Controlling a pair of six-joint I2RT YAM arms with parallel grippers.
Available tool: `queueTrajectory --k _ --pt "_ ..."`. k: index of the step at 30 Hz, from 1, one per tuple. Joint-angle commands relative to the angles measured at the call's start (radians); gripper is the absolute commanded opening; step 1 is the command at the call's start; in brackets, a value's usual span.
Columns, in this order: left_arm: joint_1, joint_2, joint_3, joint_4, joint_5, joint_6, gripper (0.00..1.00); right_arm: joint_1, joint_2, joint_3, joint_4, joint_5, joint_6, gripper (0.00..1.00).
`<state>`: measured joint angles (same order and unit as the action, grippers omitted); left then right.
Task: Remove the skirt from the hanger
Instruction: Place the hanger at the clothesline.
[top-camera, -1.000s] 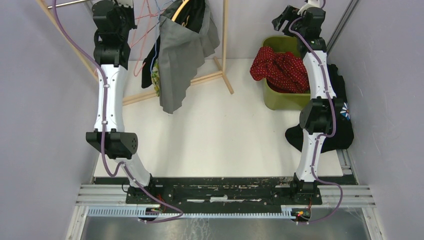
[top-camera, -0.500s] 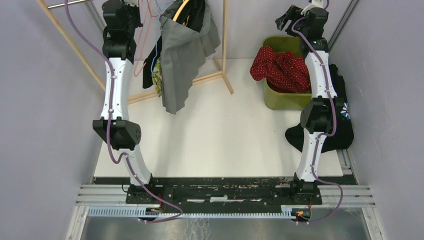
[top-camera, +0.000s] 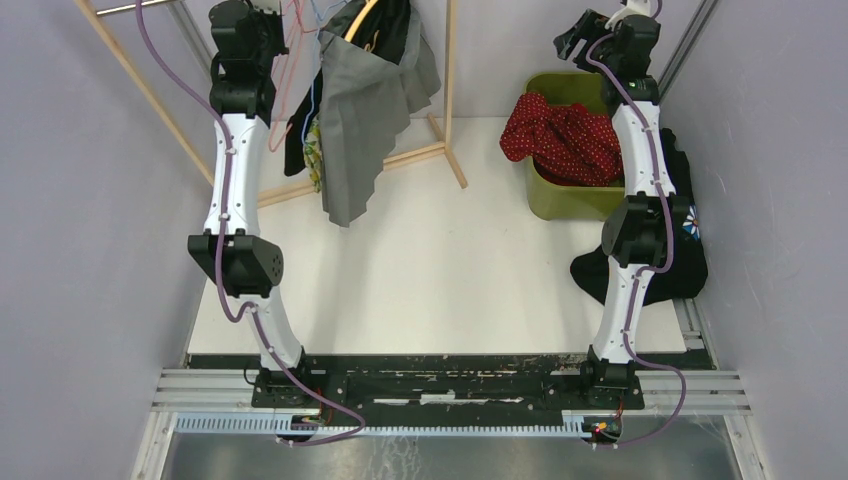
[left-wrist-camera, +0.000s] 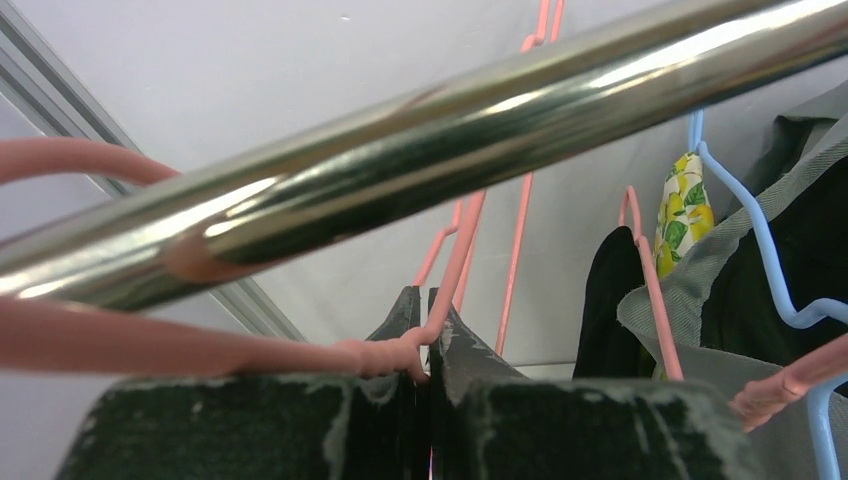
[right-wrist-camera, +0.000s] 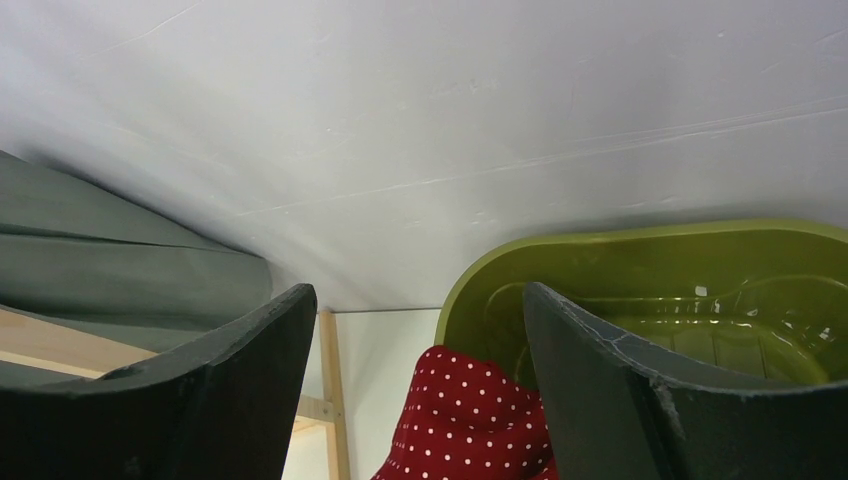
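The left gripper is ready to open, as the pink wire hanger's hook goes over the rack's wooden rail (left-wrist-camera: 450, 130) and the hanger would stay hanging there.
My left gripper (top-camera: 263, 25) is high at the clothes rail (left-wrist-camera: 450, 130). Its jaws are shut on the twisted neck of a pink wire hanger (left-wrist-camera: 455, 270), whose hook goes over the rail. That hanger shows as thin pink wire in the top view (top-camera: 290, 60). A grey pleated skirt (top-camera: 360, 110) hangs beside it on the rail, with other garments behind. My right gripper (top-camera: 572, 35) is open and empty, high above a green bin (top-camera: 560, 205). A red polka-dot garment (top-camera: 560, 135) lies draped over the bin's left rim and shows between my right fingers (right-wrist-camera: 470, 420).
A wooden rack frame (top-camera: 450, 90) stands between the hanging clothes and the bin. A black garment (top-camera: 690, 270) lies behind the right arm at the table's right edge. A blue hanger (left-wrist-camera: 770, 250) and a lemon-print cloth (left-wrist-camera: 685, 205) hang right of the pink one.
My left arm has swung right and toward the rail, lowering the gripper a little. The right arm has hardly moved.
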<state>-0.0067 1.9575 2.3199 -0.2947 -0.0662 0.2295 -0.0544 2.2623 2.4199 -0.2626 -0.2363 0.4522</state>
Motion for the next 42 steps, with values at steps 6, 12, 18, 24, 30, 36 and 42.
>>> queueTrajectory --k 6,12,18,24,30,36,42 --pt "0.005 -0.063 -0.028 0.029 0.033 -0.008 0.07 -0.004 0.008 0.02 0.059 -0.02 0.013 0.83" --pt "0.008 -0.097 -0.029 0.043 0.039 -0.005 0.26 -0.005 -0.001 0.009 0.061 -0.026 0.007 0.83" --pt "0.011 -0.129 -0.031 0.05 0.035 0.001 0.31 -0.005 -0.01 0.0 0.072 -0.033 0.014 0.83" --pt "0.012 -0.165 -0.042 0.047 0.038 0.003 0.34 -0.005 -0.021 -0.003 0.075 -0.039 0.01 0.83" --pt "0.012 -0.225 -0.084 0.042 0.053 0.005 0.4 -0.006 -0.032 -0.012 0.072 -0.046 0.006 0.83" --pt "0.015 -0.269 -0.156 0.035 0.078 0.01 0.46 -0.006 -0.042 -0.022 0.069 -0.057 0.008 0.83" --pt "0.017 -0.28 -0.195 0.042 0.072 0.005 0.39 -0.009 -0.051 -0.027 0.065 -0.062 0.008 0.83"
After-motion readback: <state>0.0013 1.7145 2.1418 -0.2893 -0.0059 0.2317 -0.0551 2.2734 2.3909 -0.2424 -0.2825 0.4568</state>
